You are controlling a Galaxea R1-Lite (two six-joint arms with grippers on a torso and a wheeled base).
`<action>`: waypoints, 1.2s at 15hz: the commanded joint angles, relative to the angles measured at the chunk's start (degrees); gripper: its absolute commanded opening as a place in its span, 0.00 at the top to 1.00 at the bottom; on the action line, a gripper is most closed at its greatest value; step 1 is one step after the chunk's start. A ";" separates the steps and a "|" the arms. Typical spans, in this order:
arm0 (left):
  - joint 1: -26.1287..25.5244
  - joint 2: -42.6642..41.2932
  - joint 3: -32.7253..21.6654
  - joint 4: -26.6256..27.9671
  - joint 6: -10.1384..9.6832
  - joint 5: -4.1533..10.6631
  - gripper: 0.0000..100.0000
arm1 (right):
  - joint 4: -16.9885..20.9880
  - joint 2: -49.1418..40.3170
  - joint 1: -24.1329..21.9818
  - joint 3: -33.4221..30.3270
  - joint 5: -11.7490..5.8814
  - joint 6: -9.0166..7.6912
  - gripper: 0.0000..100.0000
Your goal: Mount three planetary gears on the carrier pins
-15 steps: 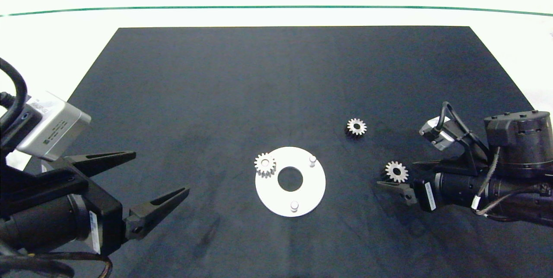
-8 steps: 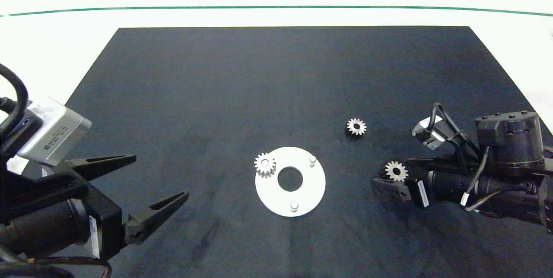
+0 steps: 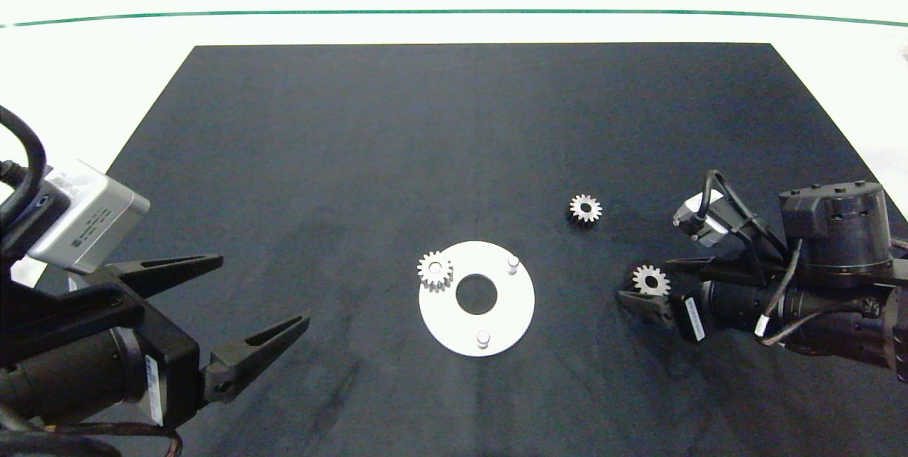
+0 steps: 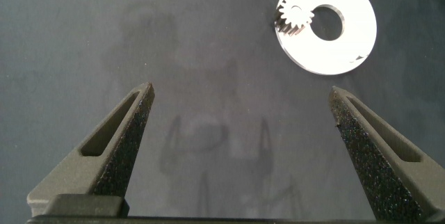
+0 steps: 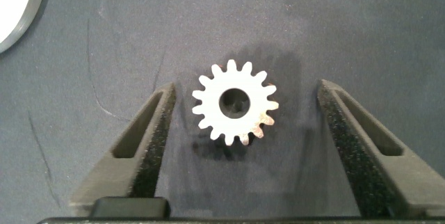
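Observation:
The third gear's center hole [image 3: 651, 282] needs to stay free to slide onto a bare carrier pin, so my right gripper will grab the gear by its toothed rim [image 3: 651, 270].
A white disc [image 3: 454, 329] lies at the mat's centre front with the carrier pins on it. One planetary gear [image 3: 435, 269] sits on the left pin. Two pins, one at the far right [image 3: 513, 262] and one at the near edge [image 3: 483, 337], stand bare. A second gear [image 3: 585, 208] lies loose on the mat to the disc's right. A third gear [image 3: 650, 280] [image 5: 235, 104] lies flat between the fingers of my right gripper [image 3: 649, 285] [image 5: 247, 92], which is open, with a gap on both sides. My left gripper [image 3: 262, 288] [image 4: 241, 92] is open at the front left, holding nothing.
A black mat [image 3: 454, 130] covers the white table [image 3: 99, 74]. The left wrist view shows the disc [image 4: 327, 56] and its mounted gear [image 4: 295, 21] well ahead of the left fingers. A thin green line [image 3: 454, 13] runs along the table's far side.
The right arm has shifted a little to the left, bringing its open fingers further around the third gear. The gears and the disc have stayed where they were, and the left arm has shifted slightly toward the near edge.

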 commanded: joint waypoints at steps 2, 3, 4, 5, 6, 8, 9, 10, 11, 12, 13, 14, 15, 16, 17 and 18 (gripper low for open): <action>0.38 -0.30 0.06 0.03 0.01 0.05 0.00 | -0.18 -0.06 0.09 -0.28 -0.23 -0.71 0.29; 0.73 -0.30 0.50 -0.06 0.01 -0.39 0.00 | -0.09 -0.06 0.09 -0.28 -0.23 -0.80 0.30; 1.00 -0.39 0.59 -0.06 0.01 -1.01 0.00 | -0.09 0.03 0.35 -0.28 -0.23 -0.80 0.32; 1.26 -0.39 0.68 0.03 0.01 -1.09 0.00 | -0.09 0.03 0.44 -0.28 -0.23 -0.80 0.35; 1.52 -0.30 1.03 -0.14 0.01 -1.18 0.00 | -0.09 0.12 0.44 -0.28 -0.32 -0.80 0.36; 1.52 -0.39 1.12 -0.14 0.01 -1.18 0.00 | 0.00 0.20 0.88 -0.28 -0.32 -0.80 0.41; 1.52 -0.39 1.12 -0.14 0.01 -1.18 0.00 | 0.00 0.20 0.97 -0.28 -0.32 -0.80 0.42; 1.61 -0.39 1.12 -0.14 0.01 -1.18 0.00 | 0.00 0.20 0.97 -0.28 -0.32 -0.89 0.44; 1.61 -0.39 1.12 -0.14 0.01 -1.18 0.00 | 0.08 0.20 0.97 -0.36 -0.32 -1.07 0.47; 1.52 -0.39 1.12 -0.14 0.01 -1.18 0.00 | 0.17 0.12 0.97 -0.36 -0.32 -1.51 0.48; 1.52 -0.39 1.29 -0.14 0.01 -1.18 0.00 | 0.26 0.12 0.97 -0.36 -0.32 -1.59 0.50; 1.52 -0.48 1.29 -0.14 0.01 -1.18 0.00 | 0.35 0.20 0.97 -0.36 -0.32 -1.68 0.53; 1.52 -0.65 1.38 -0.14 0.01 -1.18 0.00 | 0.44 0.20 0.97 -0.28 -0.41 -1.77 0.54; 1.52 -0.74 1.65 -0.14 0.01 -1.18 0.00 | 0.44 0.20 0.97 -0.19 -0.41 -2.12 0.56; 1.61 -0.74 1.82 -0.06 0.01 -1.27 0.00 | 0.44 0.29 0.97 -0.10 -0.32 -2.47 0.59; 1.61 -0.83 2.00 -0.14 0.01 -1.53 0.00 | 0.44 0.29 0.97 -0.10 -0.32 -2.56 0.60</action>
